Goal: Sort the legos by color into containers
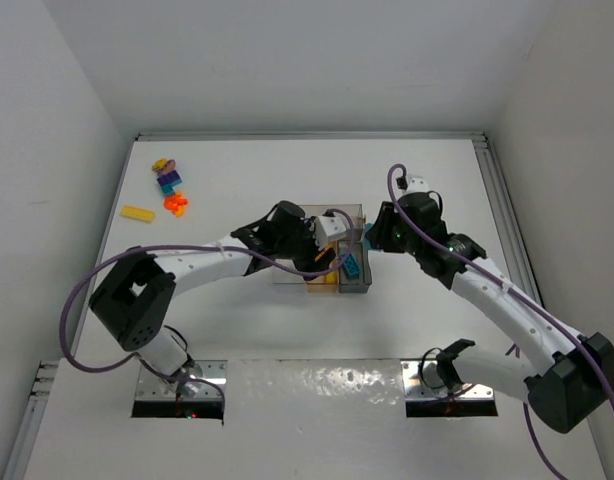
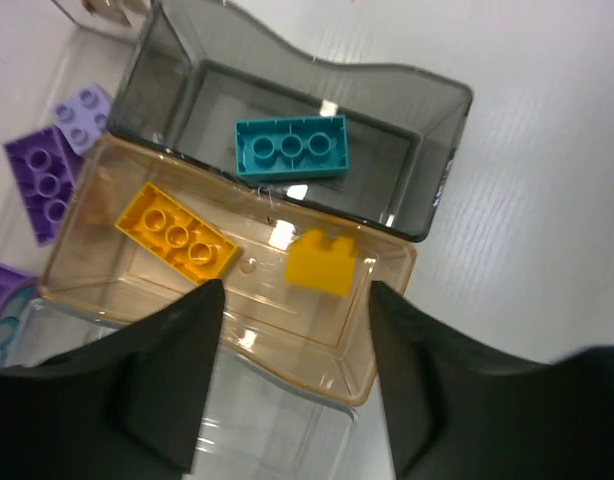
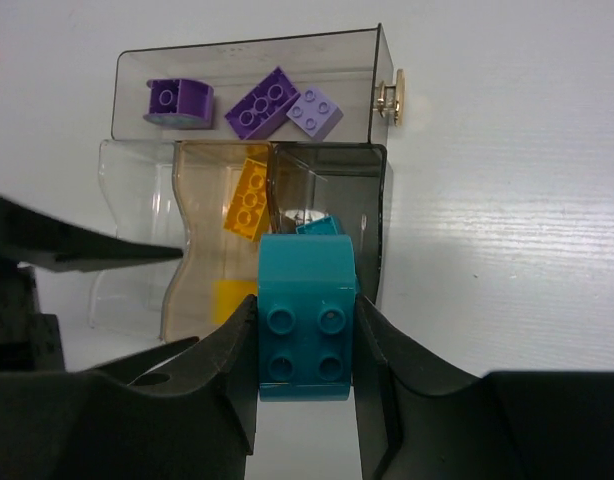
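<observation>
My right gripper should keep hold of the teal lego and lower it about 8 cm and about 2 cm to the left, until it is in the grey container, before letting go. The lego hangs over the container's outer rim and would likely catch it if released now.
My left gripper (image 2: 292, 300) hangs open over the amber container (image 2: 287, 330), nothing between its fingers. A small yellow lego (image 2: 323, 262) and a longer yellow-orange one (image 2: 177, 232) lie in that bin. A teal lego (image 2: 291, 147) lies in the smoky grey container (image 2: 397, 160) beside it. Purple legos (image 3: 259, 102) fill the long far container (image 3: 137, 70). My right gripper (image 3: 305, 330) is shut on a teal lego (image 3: 305, 300), held just short of the grey bin (image 3: 372, 200). From above, both grippers (image 1: 332, 258) (image 1: 370, 240) meet at the tray (image 1: 287, 275).
Loose legos lie at the table's far left: a stacked purple, teal and yellow cluster (image 1: 167, 178), an orange piece (image 1: 175, 205) and a flat yellow brick (image 1: 138, 213). A clear bin (image 3: 132, 240) sits left of the amber one. White walls close in the table.
</observation>
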`<state>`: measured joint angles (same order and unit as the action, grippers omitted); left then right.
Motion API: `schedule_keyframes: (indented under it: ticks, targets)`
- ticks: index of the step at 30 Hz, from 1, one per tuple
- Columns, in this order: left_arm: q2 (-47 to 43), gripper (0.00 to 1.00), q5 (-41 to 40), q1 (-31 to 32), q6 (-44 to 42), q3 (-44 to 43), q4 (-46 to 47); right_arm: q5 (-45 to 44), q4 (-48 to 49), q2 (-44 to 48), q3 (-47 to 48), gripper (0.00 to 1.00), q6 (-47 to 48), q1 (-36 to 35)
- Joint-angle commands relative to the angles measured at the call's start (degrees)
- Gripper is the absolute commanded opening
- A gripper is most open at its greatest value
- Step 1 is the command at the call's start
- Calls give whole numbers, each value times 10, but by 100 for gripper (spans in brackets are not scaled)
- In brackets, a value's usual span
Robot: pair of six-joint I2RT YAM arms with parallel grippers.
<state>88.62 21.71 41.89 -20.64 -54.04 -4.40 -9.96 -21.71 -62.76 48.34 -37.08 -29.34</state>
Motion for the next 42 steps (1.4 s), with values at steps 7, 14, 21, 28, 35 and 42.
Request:
schedule_keyframes:
  ticks: [7,14,21,28,35,42]
  targets:
    - [20,89,-33,-4,47,-30,5,37,36,-34,5,0,-3,-1]
    - [1,87,-47,-102,259,-159,-89,34,50,-117,26,0,7,-2]
    - [-29,87,-178,-227,288,-202,-171,12,40,-205,69,23,13,-2]
    - [-37,93,-292,-350,278,-186,-217,25,4,-223,105,76,26,-4]
    - [-16,96,-363,-461,257,-183,-235,16,-16,-179,125,67,47,-13]
    - [37,45,-373,-495,184,-205,-238,-1,-23,-123,121,16,62,-32]
